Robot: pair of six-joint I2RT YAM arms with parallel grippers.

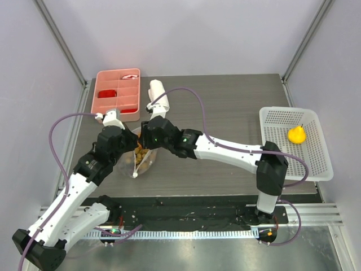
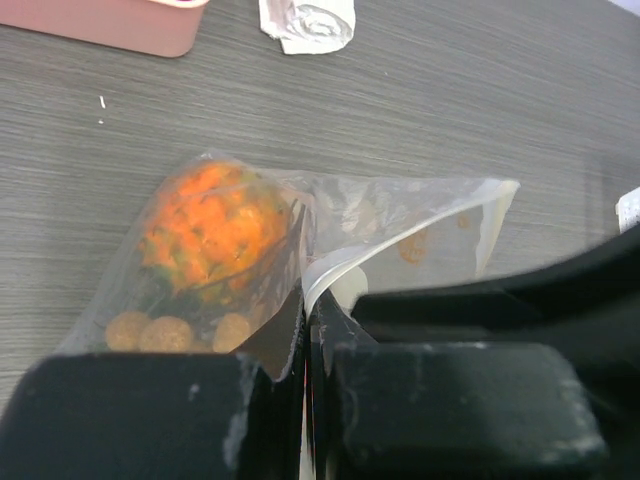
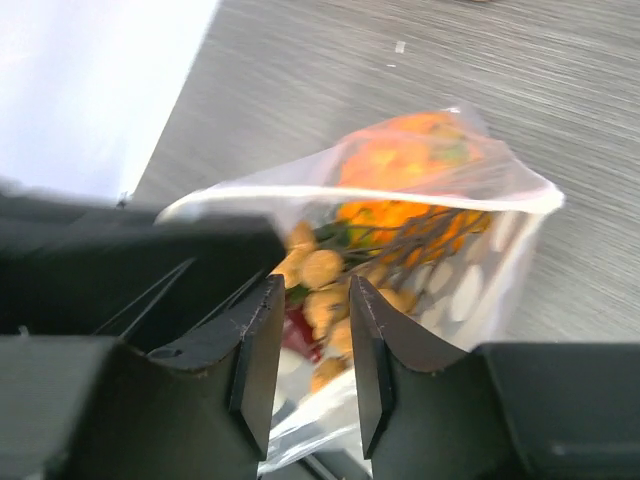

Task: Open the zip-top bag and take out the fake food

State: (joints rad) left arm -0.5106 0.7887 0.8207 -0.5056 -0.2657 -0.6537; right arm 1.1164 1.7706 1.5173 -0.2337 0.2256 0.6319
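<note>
The brown ball cluster should come out whole through the bag's opening, so my right gripper will next grab the cluster's stems close to the balls.
The clear zip-top bag point(image 1: 142, 160) lies open on the left part of the table between both grippers. My left gripper point(image 2: 305, 312) is shut on the bag's point(image 2: 400, 225) white-stripped edge and holds the mouth up. Inside the bag are the orange spiky fruit point(image 2: 210, 228) and the brown balls point(image 2: 165, 332). My right gripper point(image 3: 315, 335) is open and reaches into the bag's point(image 3: 500, 285) mouth, with its fingers on either side of the brown ball cluster point(image 3: 322, 270). The orange fruit point(image 3: 400, 165) lies deeper in. The yellow pear point(image 1: 296, 134) sits in the white basket point(image 1: 282, 164).
A pink compartment tray point(image 1: 117, 93) stands at the back left. A rolled white towel point(image 1: 156, 90) lies beside it, and it also shows in the left wrist view point(image 2: 310, 22). The white basket sits at the right table edge.
</note>
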